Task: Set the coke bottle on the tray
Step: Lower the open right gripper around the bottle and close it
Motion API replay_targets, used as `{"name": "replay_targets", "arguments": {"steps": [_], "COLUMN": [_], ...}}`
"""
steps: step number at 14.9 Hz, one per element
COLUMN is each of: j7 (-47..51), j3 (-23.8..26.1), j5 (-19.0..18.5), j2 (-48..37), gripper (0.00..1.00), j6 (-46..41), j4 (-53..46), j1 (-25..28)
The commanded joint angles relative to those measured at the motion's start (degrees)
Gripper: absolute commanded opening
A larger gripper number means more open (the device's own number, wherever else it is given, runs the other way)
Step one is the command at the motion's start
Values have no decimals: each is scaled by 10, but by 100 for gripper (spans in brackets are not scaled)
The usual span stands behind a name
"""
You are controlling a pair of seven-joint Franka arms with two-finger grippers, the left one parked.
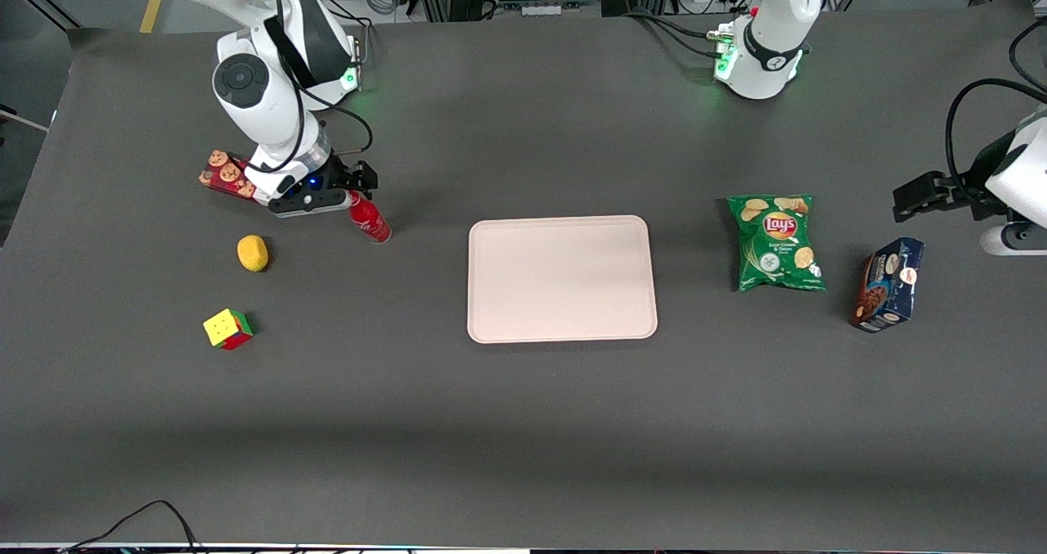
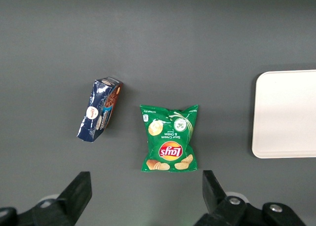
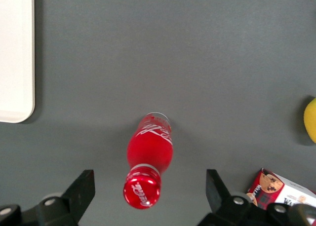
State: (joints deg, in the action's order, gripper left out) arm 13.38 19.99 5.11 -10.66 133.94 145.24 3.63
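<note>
The robot will next set the coke bottle on the tray [image 1: 561, 279], so its gripper will grab the coke bottle by its capped top [image 1: 355, 200].
The coke bottle [image 1: 370, 219] is small, slim and all red with white script, and it stands upright on the table toward the working arm's end. In the right wrist view the coke bottle [image 3: 148, 156] shows from above, its red cap between my two fingers with a gap on each side. My gripper [image 3: 148, 192] [image 1: 348, 196] is open, held over the bottle's cap and touching nothing. The tray [image 1: 561, 279] is large, flat and pale pinkish-beige, lies at the table's middle and holds nothing. Its rim also shows in the right wrist view [image 3: 19, 58].
A red cookie box [image 1: 225, 174] lies partly under my arm. A yellow lemon [image 1: 253, 253] and a colour cube [image 1: 227, 329] lie nearer the front camera than the bottle. A green chips bag [image 1: 776, 242] and a dark blue box [image 1: 889, 283] lie toward the parked arm's end.
</note>
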Motion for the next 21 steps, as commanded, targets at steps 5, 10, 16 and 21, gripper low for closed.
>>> {"name": "replay_targets", "arguments": {"steps": [5, 10, 16, 21], "j7": [8, 8, 7, 8], "j3": [9, 11, 11, 11], "j5": [17, 17, 17, 17], "j2": [27, 28, 27, 26], "gripper": [100, 79, 24, 0], "j6": [48, 43, 41, 28], "j4": [13, 14, 14, 11], "j1": [1, 1, 1, 1]}}
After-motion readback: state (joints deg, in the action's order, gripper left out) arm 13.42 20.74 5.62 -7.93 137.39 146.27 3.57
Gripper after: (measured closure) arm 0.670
